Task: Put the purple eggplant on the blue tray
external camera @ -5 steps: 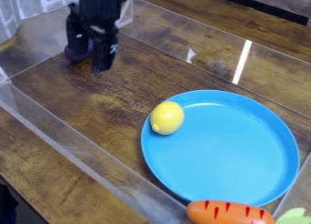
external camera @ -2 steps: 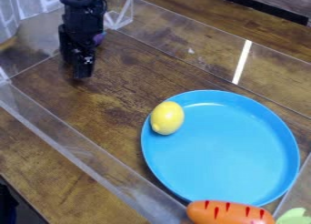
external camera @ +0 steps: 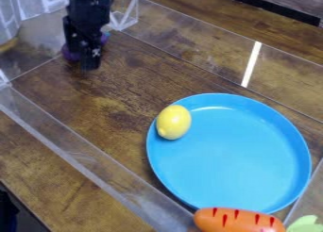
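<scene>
I should next grab the eggplant by its middle with my gripper, so that I can bring the purple eggplant onto the blue tray.
My black gripper hangs fingers-down over the wooden table at the far left. Its jaws stand wide and look open. A sliver of glossy purple, the purple eggplant, peeks out at the fingers' left side. The gripper hides the rest of it, and I cannot tell whether the fingers touch it. The blue tray lies flat at the near right, well apart from the gripper. A yellow lemon rests on the tray's left rim.
An orange carrot lies at the bottom edge just in front of the tray, with a green piece beside it. A low clear plastic wall runs along the table's front-left side and around the back.
The gripper has shifted left and slightly toward the back, then settled over the purple shape. The tray, lemon and carrot have not moved.
</scene>
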Tool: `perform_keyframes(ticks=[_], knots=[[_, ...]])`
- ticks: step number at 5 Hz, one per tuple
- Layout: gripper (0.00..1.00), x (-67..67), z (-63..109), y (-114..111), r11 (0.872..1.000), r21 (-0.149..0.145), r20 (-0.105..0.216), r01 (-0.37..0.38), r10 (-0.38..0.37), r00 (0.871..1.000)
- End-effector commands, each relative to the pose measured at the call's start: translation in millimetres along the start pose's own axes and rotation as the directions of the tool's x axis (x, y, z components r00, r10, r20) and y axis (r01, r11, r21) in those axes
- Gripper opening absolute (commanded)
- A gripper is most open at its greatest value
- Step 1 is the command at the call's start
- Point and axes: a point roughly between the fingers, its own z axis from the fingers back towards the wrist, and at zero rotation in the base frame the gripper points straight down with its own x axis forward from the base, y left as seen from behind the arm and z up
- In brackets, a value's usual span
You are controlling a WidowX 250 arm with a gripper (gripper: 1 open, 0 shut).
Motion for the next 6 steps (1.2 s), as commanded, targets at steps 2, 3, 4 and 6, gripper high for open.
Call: perform_keyframes(ticks=[2,3,4,6], knots=[[1.00,3.2,30.9,18.7,0.997,0.055,0.077,0.050,-0.055,0.996],[1.00,-3.8,36.7,24.9,0.997,0.059,0.089,0.058,-0.063,0.994],[1.00,-10.2,42.5,28.2,0.997,0.057,0.105,0.059,-0.065,0.992],[1.00,10.6,29.2,29.7,0.989,0.052,0.117,0.137,-0.142,0.983]])
